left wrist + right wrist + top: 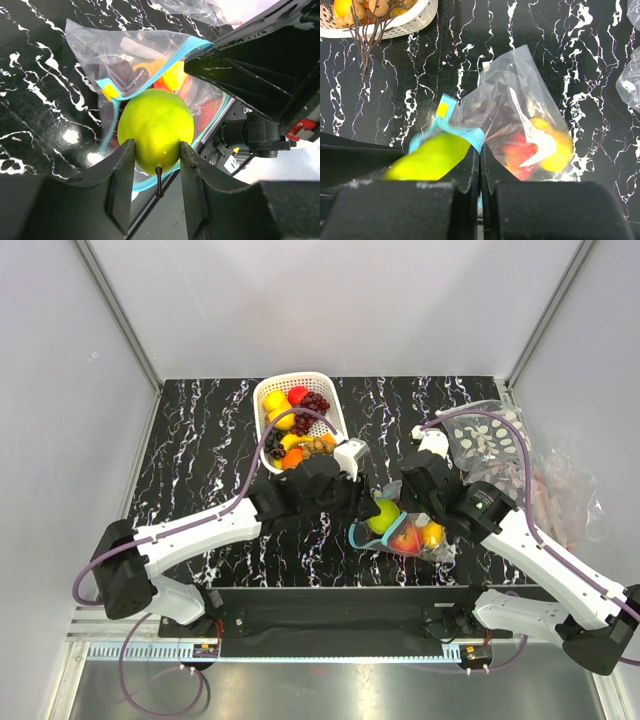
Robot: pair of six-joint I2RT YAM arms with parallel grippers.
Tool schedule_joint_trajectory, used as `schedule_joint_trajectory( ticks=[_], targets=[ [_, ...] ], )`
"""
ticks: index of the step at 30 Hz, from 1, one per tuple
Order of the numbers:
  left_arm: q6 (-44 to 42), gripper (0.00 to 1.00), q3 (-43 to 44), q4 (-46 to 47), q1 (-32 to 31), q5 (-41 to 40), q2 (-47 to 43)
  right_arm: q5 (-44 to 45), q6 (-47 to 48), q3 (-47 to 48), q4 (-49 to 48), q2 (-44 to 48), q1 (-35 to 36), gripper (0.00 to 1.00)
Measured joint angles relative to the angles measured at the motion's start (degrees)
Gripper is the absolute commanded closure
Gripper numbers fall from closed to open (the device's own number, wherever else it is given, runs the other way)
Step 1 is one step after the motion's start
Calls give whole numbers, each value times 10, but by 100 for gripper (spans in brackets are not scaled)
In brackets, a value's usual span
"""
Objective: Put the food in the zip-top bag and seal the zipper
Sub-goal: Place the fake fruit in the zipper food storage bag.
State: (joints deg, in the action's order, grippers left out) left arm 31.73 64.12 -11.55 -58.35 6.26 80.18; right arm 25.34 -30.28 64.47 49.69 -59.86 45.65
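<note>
My left gripper needs to move the green fruit about 7 cm to the right and about 5 cm down, inside the bag, before it lets go. The fruit still bulges out of the opening of the bag at the teal zipper.
A green round fruit with a brown stem sits between the fingers of my left gripper, which is shut on it at the mouth of the zip-top bag. The bag lies at the table's near middle, with a red apple and a yellow fruit inside. Its teal zipper curves around the green fruit. My right gripper is shut on the zipper edge, holding the mouth up. From above, the left gripper and right gripper meet over the green fruit.
A white slotted basket at the back middle holds more toy fruit, including dark grapes. A clear bag patterned with white ovals lies at the back right, with more crumpled plastic beside it. White walls enclose the table.
</note>
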Motion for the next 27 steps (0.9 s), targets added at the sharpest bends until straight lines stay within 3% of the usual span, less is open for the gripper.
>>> schedule_joint_trajectory(
  ticks=[21, 24, 27],
  targets=[
    [55, 81, 0, 153, -69, 29, 130, -24, -9, 0, 17, 9, 0, 100],
    [58, 77, -2, 160, -71, 12, 141, -25, -13, 0, 25, 10, 0, 100],
    [55, 59, -2, 155, -78, -21, 139, -25, -19, 0, 25, 14, 0, 100]
  ],
)
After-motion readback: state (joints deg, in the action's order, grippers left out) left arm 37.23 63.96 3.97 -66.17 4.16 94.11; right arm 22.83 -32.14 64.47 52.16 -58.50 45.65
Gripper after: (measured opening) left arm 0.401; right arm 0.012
